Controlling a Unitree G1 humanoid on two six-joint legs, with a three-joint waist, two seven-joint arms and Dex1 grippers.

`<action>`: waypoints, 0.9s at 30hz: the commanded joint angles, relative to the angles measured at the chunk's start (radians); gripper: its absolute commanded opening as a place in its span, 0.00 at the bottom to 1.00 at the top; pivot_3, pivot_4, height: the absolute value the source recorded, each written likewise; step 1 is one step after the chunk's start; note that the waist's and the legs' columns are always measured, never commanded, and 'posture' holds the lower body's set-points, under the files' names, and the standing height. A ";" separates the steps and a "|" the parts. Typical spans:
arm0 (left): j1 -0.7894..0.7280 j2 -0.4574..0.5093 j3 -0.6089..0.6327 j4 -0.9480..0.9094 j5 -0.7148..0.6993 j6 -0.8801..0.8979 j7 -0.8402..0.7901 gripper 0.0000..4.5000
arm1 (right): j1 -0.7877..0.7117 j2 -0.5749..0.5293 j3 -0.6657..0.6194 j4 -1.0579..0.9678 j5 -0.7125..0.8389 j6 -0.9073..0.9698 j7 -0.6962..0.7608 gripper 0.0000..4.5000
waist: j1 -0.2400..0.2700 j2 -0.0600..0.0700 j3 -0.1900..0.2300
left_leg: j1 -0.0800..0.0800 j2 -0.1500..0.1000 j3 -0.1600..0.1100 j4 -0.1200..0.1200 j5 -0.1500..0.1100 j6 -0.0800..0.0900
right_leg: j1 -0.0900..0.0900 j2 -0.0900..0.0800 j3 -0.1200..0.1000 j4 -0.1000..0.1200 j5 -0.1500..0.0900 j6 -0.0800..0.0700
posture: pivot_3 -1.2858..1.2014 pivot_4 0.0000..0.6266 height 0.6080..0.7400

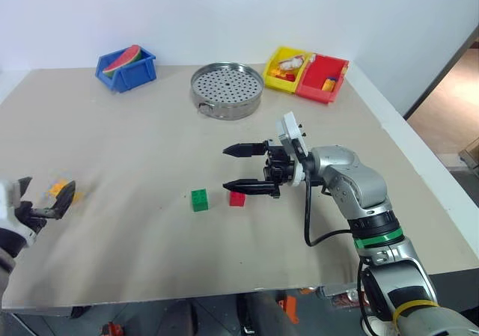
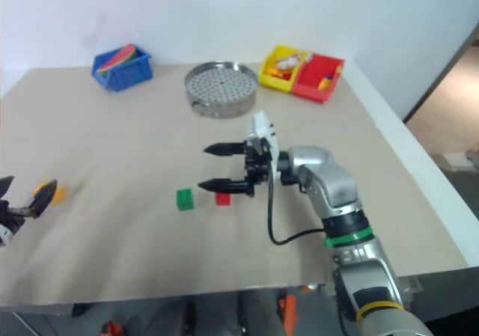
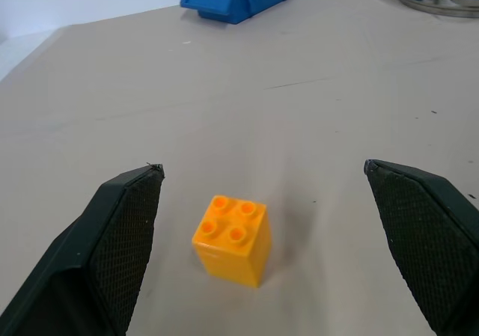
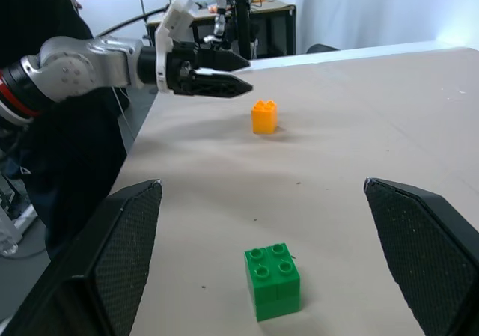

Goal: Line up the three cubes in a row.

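Note:
The left gripper grabs the orange-yellow cube (image 1: 58, 188) next by its flat facing sides below the studs, since round studs cover its top.
A green cube (image 1: 199, 200) and a red cube (image 1: 237, 198) sit close together mid-table, a small gap between them. The orange-yellow cube (image 1: 58, 188) lies alone far to the left. My left gripper (image 1: 43, 197) is open low at the left edge, and the orange-yellow cube (image 3: 230, 239) rests on the table between and just beyond its fingers (image 3: 123, 239), untouched. My right gripper (image 1: 227, 169) is open above the table and points left, its lower finger over the red cube. In the right wrist view the green cube (image 4: 273, 280) is near and the left gripper (image 4: 236, 74) is beyond it.
Along the far edge stand a blue bin (image 1: 126, 68) with a watermelon-slice toy, a round perforated steel tray (image 1: 227, 89), and a yellow bin (image 1: 290, 69) joined to a red bin (image 1: 323, 78) holding small pieces. The table's front edge (image 1: 187, 295) runs well below the cubes.

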 commanded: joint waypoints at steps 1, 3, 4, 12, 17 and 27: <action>0.006 0.023 0.038 0.018 -0.011 -0.021 -0.007 0.99 | -0.017 -0.003 0.002 -0.006 -0.016 -0.041 0.015 1.00 | 0.000 0.000 0.000 | 0.000 0.000 0.000 0.000 0.000 0.000 | 0.000 0.000 0.000 0.000 0.000 0.000 | 0.52 0.24 1.00; -0.002 0.038 0.039 0.043 -0.014 -0.027 -0.020 0.99 | -0.013 -0.003 0.003 -0.004 -0.025 -0.052 0.019 1.00 | 0.000 0.000 0.000 | 0.000 0.001 0.000 0.000 0.000 0.000 | 0.000 0.001 0.000 0.000 0.000 0.000 | 0.52 0.24 1.00; -0.011 0.050 0.039 0.064 -0.015 -0.030 -0.029 0.99 | -0.009 -0.005 0.003 -0.004 -0.028 -0.056 0.020 1.00 | 0.000 0.000 0.000 | 0.000 0.002 0.000 0.000 0.000 0.000 | 0.000 0.002 0.000 0.000 0.000 0.000 | 0.52 0.24 1.00; -0.083 0.147 0.017 0.249 -0.030 -0.047 -0.122 0.99 | 0.022 -0.040 0.024 -0.021 -0.076 -0.102 0.028 1.00 | 0.000 0.000 0.000 | 0.000 0.005 0.000 -0.001 0.000 -0.001 | -0.001 0.006 -0.001 0.000 -0.001 -0.003 | 0.52 0.24 1.00; -0.132 0.174 -0.029 0.348 -0.008 -0.051 -0.155 0.99 | 0.044 -0.058 0.017 -0.050 -0.080 -0.097 0.011 1.00 | 0.000 0.000 0.000 | 0.000 0.005 0.001 -0.002 -0.002 -0.003 | -0.003 0.006 0.000 0.000 -0.002 -0.004 | 0.52 0.24 1.00; -0.189 0.200 -0.126 0.493 0.060 -0.078 -0.173 0.99 | 0.078 -0.093 0.011 -0.088 -0.088 -0.096 -0.011 1.00 | 0.000 0.000 0.000 | -0.003 0.005 0.002 -0.002 -0.003 -0.005 | -0.007 0.006 0.000 0.001 0.000 -0.001 | 0.52 0.24 1.00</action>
